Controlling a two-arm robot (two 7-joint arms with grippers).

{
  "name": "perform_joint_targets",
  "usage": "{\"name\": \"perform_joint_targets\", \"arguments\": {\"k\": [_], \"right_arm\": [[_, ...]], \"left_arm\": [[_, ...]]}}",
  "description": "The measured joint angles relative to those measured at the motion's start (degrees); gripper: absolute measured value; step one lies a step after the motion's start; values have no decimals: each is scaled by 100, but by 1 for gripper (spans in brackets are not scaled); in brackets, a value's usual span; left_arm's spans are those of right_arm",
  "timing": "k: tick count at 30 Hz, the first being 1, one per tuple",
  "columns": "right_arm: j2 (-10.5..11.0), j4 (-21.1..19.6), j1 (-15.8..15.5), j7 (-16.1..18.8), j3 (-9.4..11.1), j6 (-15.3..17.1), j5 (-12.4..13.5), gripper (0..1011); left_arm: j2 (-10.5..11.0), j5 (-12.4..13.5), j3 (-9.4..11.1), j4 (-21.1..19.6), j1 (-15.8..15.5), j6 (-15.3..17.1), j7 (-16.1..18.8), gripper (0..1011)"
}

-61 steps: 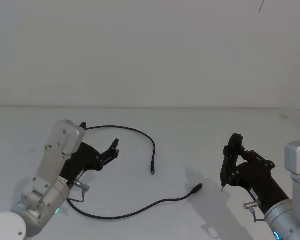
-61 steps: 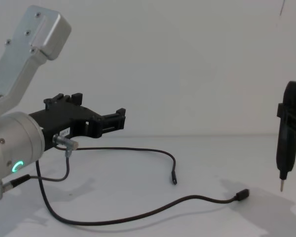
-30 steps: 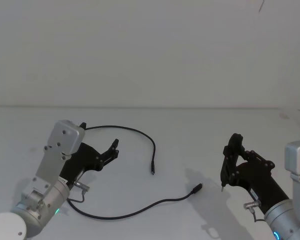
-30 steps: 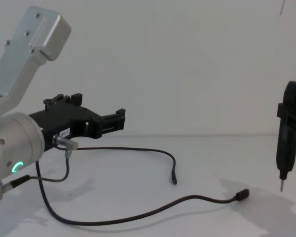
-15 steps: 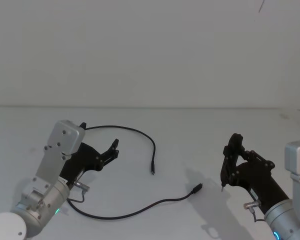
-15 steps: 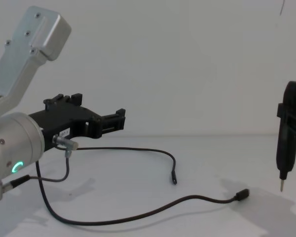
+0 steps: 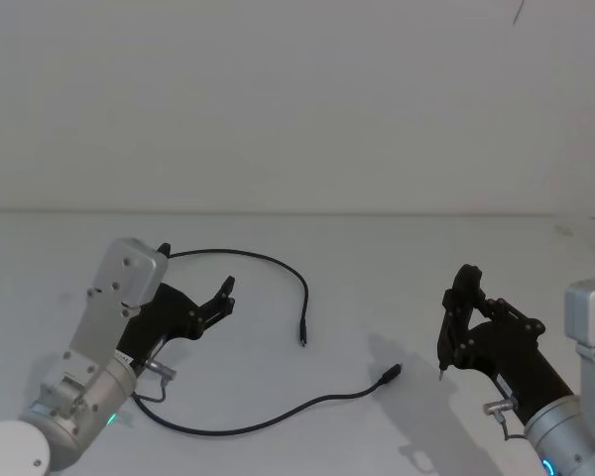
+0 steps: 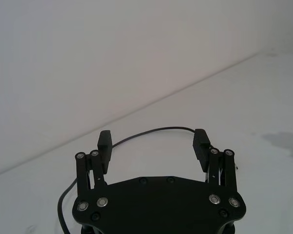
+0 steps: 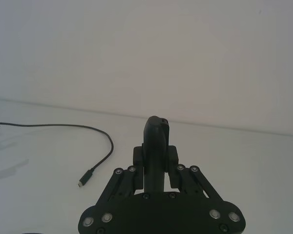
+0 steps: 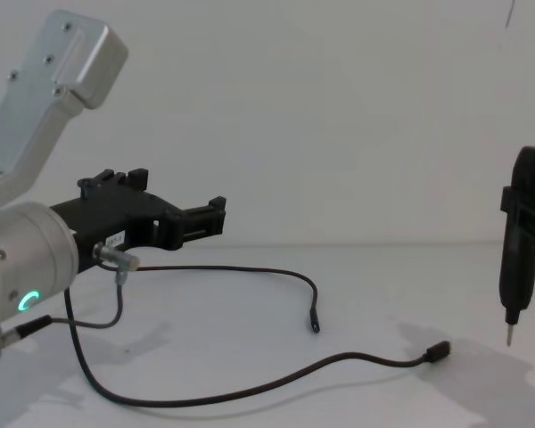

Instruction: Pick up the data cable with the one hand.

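Observation:
The cable arches above its shadow [image 10: 352, 385] behind the bigger plug. My left gripper will pinch the cable by that raised part [image 10: 343, 357] next.
The data cable [image 7: 268, 259] lies in loose curves on the white table, thin and black. Its smaller plug [image 7: 302, 340] and bigger plug [image 7: 390, 374] rest near the middle, and the chest view shows the same plugs [image 10: 316, 326] [image 10: 438, 351]. My left gripper [image 7: 193, 270], black and angular on a silver wrist with a green light, hovers open over the cable's left stretch without touching it. In the left wrist view its fingers [image 8: 105, 139] stand wide apart with the cable [image 8: 151, 130] arcing just beyond them. My right gripper [image 7: 462, 288] holds an upright black screwdriver at the right, away from the cable.
A short grey wire [image 10: 116, 303] with silver connectors hangs from the left wrist. The screwdriver's thin metal tip [image 10: 507, 333] points down from the right gripper, just above the table. Bare white table [image 7: 377, 268] spreads between the arms, with a white wall behind.

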Motion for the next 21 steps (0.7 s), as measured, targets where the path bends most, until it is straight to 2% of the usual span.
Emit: {"name": "perform_joint_targets", "arguments": {"k": [9,15,17,19,21], "right_arm": [[0,0,0,0,0,0,0,279],[0,0,0,0,0,0,0,279],[0,0,0,0,0,0,0,279],[0,0,0,0,0,0,0,279],[0,0,0,0,0,0,0,279]], "left_arm": [[303,-44,-47,-186,0,238,-362,1001],[638,-191,-77,-355,-65,504,-896,1001],[672,-210,-80,-371,-76,538,-957,1001],[826,-300,-81,-441,-138,700,-1251,1001],[901,-344,-81,-476,-181,782,-1392,1001]]}}
